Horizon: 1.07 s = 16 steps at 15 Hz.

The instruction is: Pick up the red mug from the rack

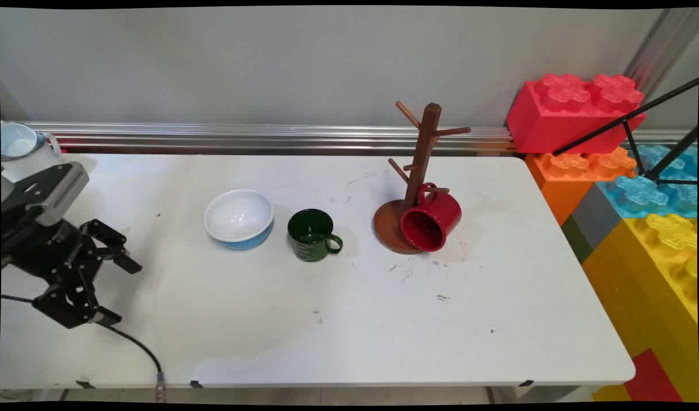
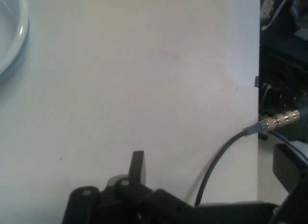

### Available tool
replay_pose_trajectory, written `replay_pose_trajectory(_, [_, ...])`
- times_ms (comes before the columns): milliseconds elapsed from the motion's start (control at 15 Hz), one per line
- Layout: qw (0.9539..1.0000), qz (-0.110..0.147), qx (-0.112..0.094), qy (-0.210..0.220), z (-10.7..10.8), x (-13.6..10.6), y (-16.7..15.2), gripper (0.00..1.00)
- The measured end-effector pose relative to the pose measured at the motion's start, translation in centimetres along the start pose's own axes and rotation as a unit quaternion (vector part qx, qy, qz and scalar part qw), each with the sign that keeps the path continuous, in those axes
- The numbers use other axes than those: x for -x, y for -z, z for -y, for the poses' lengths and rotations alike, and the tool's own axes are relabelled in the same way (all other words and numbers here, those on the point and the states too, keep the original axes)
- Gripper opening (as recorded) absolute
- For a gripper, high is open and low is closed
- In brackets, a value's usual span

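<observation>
My gripper grabs the red mug by its rim (image 1: 422, 249) next, to lift the mug off the wooden mug tree (image 1: 423, 154).
My black gripper (image 1: 120, 291) hovers low over the table's left side, open, with nothing between its fingers. The thing nearest to it is a white bowl with a blue outside (image 1: 239, 218), to its right and farther back. In the hand view the bowl's rim (image 2: 12, 36) shows at the top left corner, and one finger (image 2: 138, 168) rises over bare table. A dark green mug (image 1: 312, 234) stands upright right of the bowl. Beyond it a red mug (image 1: 431, 221) hangs tilted from a low peg of a wooden mug tree (image 1: 423, 154), against its round base.
A black cable (image 1: 138, 348) trails from the arm to the table's near edge, its plug (image 2: 279, 120) lying over the edge in the hand view. A pale cup (image 1: 18, 140) sits at the far left back. Big toy blocks (image 1: 572, 111) are stacked beyond the table's right edge.
</observation>
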Motion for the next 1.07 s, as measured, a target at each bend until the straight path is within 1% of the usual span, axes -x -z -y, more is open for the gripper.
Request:
replay_pose_trajectory(267, [0.9997,-0.023,-0.001,-0.008,0.5,-0.2,-0.5,1.00])
replay_pose_trajectory(467, [0.9982,-0.059,-0.008,-0.005,1.0,-1.7,-1.2,1.00])
replay_pose_trajectory(533, [0.9971,-0.075,-0.011,0.000,1.2,-2.6,-1.6,1.00])
replay_pose_trajectory(600, [0.9957,-0.092,-0.014,0.005,1.4,-3.6,-1.9,1.00])
replay_pose_trajectory(800, [0.9909,-0.132,-0.019,0.020,1.6,-6.1,-2.8,1.00])
replay_pose_trajectory(867, [0.9895,-0.141,-0.020,0.024,1.7,-6.8,-3.0,1.00])
replay_pose_trajectory(1067, [0.9820,-0.182,-0.021,0.047,1.8,-9.6,-4.3,1.00])
